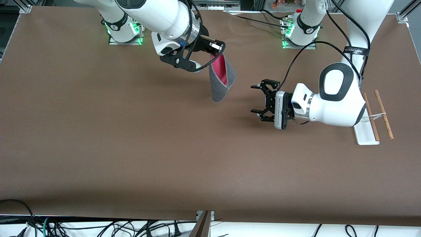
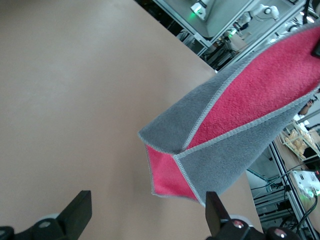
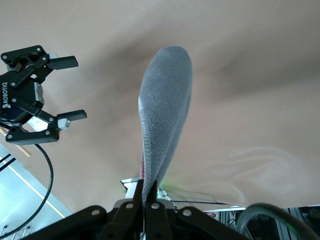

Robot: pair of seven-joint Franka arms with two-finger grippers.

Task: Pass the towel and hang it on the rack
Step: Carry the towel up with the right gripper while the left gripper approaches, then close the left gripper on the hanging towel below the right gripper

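The towel needs to go over to the rack. My left gripper should next grab the towel by its stitched hem (image 2: 186, 176) to take it there.
My right gripper (image 1: 217, 49) is shut on the top edge of the towel (image 1: 222, 77) and holds it hanging folded over the middle of the table, pink-red inside, grey outside. The towel also shows in the right wrist view (image 3: 165, 115), pinched between the fingers. My left gripper (image 1: 256, 98) is open and empty, pointing at the towel from the left arm's end, a short gap away. In the left wrist view the towel (image 2: 225, 135) hangs just ahead of my open left gripper (image 2: 147, 220). The rack (image 1: 375, 113) stands at the left arm's end, partly hidden by the left arm.
The brown table (image 1: 131, 148) is bare around the towel. The arm bases with green lights (image 1: 125, 31) stand along the table's edge farthest from the front camera. Cables lie below the table's near edge.
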